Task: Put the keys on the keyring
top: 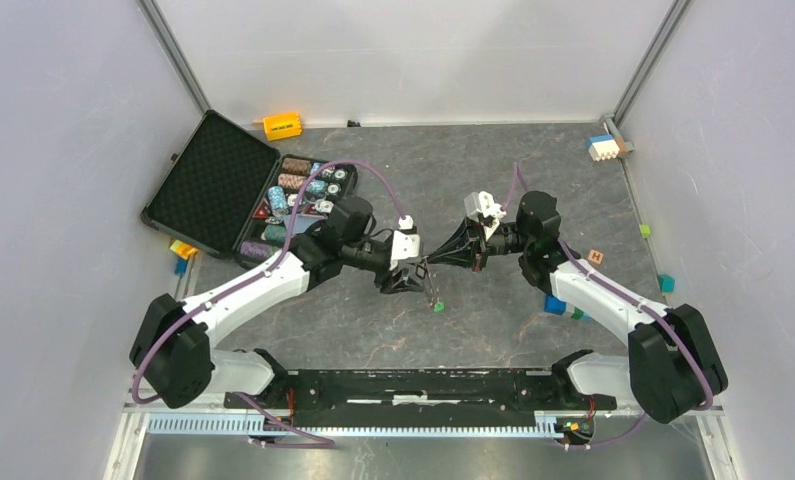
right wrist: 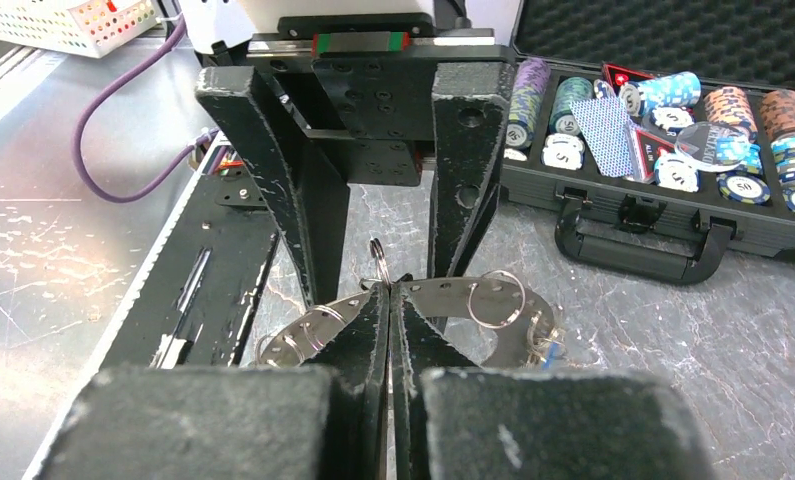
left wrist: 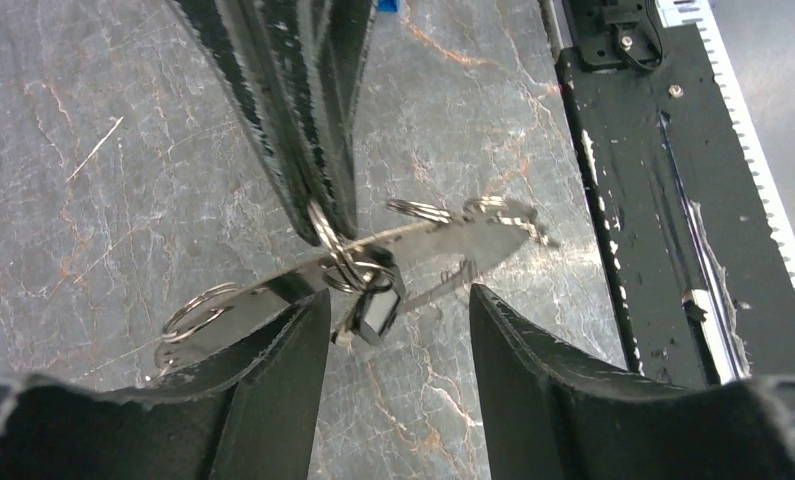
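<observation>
The black-headed key's head lies between my left gripper's open fingers, nearer the left finger, so closing now would catch the key. It is time to close.
The keyring (right wrist: 460,297) is a flat grey metal ring with small split rings on it, held above the table between both arms. It also shows in the left wrist view (left wrist: 443,238). My right gripper (right wrist: 388,290) is shut on its edge, at a small split ring; it also shows in the top view (top: 445,258). My left gripper (left wrist: 398,300) is open, its left finger (left wrist: 273,350) against the keyring. In the top view the left gripper (top: 418,275) faces the right one. A black-headed key (left wrist: 378,312) hangs from the ring. A blue key (right wrist: 549,352) and a green key (top: 438,306) hang too.
An open black case (top: 223,185) of poker chips lies at the back left, also in the right wrist view (right wrist: 663,235). Toy blocks sit at the back (top: 282,125), back right (top: 603,147) and by the right arm (top: 556,305). A black rail (top: 423,385) runs along the near edge.
</observation>
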